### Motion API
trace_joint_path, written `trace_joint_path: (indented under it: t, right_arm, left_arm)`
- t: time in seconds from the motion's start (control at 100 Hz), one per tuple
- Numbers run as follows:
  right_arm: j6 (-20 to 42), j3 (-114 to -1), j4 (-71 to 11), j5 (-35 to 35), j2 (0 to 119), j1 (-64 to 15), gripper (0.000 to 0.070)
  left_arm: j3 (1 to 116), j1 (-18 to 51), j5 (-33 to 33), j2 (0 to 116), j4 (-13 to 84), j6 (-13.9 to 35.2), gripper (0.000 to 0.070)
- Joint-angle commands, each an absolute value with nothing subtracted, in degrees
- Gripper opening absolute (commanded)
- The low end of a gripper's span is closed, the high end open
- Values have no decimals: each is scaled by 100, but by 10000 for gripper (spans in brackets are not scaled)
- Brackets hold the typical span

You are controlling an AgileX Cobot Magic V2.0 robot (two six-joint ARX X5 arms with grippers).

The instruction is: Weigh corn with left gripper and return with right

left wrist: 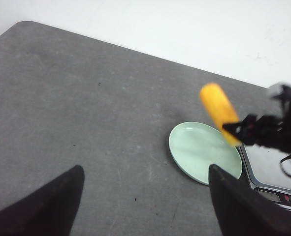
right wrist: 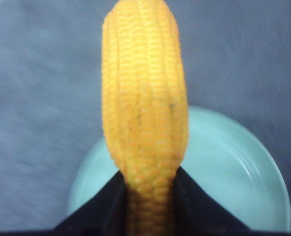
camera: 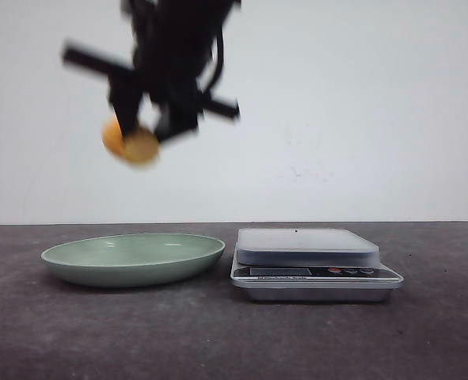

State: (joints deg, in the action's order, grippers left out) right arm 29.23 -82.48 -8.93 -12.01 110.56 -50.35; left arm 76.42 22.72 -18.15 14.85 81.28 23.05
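The corn's lower end [camera: 141, 148] hangs high above the green plate [camera: 131, 269] and the corn would drop if I opened now, so my right gripper should keep holding it and move down to the plate first, then let go.
The yellow-orange corn [camera: 135, 144] hangs high in the air over the pale green plate [camera: 131, 269], with my right gripper [camera: 144, 129] shut on it. In the right wrist view the corn [right wrist: 145, 98] juts out from between the two black fingers of the right gripper [right wrist: 147, 196], with the plate [right wrist: 234, 172] below it. My left gripper [left wrist: 145, 196] is open and holds nothing, well above bare table. From there I see the corn [left wrist: 218, 110] and the right gripper [left wrist: 243, 130] over the plate [left wrist: 199, 152]. The left gripper is out of the front view.
A silver digital scale [camera: 305, 245] with an empty platform stands just right of the plate; it also shows in the left wrist view as the scale [left wrist: 273, 167]. The dark grey table [camera: 234, 332] ends at a white wall behind.
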Motion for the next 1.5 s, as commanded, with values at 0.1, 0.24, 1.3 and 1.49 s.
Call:
trace_joint_path:
  t: [0.1, 0.24, 1.3, 1.49]
  right_arm:
    - [3181, -8366, -1142, -1210, 11533, -5043, 0]
    - [3288, -8366, -1367, -1253, 11631, -5122, 0]
    - [1022, -8965, -2683, -1400, 8897, -4073, 683]
    - [609, -8965, -3795, -1345, 7144, -3295, 683]
  left_arm:
    - [7717, 2276, -1839, 1474, 8241, 2209, 474]
    - [7717, 2276, -1841, 1474, 8254, 2206, 474]
    - [7717, 2276, -1841, 1474, 8211, 2141, 474]
    - [7717, 2279, -1844, 1474, 8246, 1997, 474]
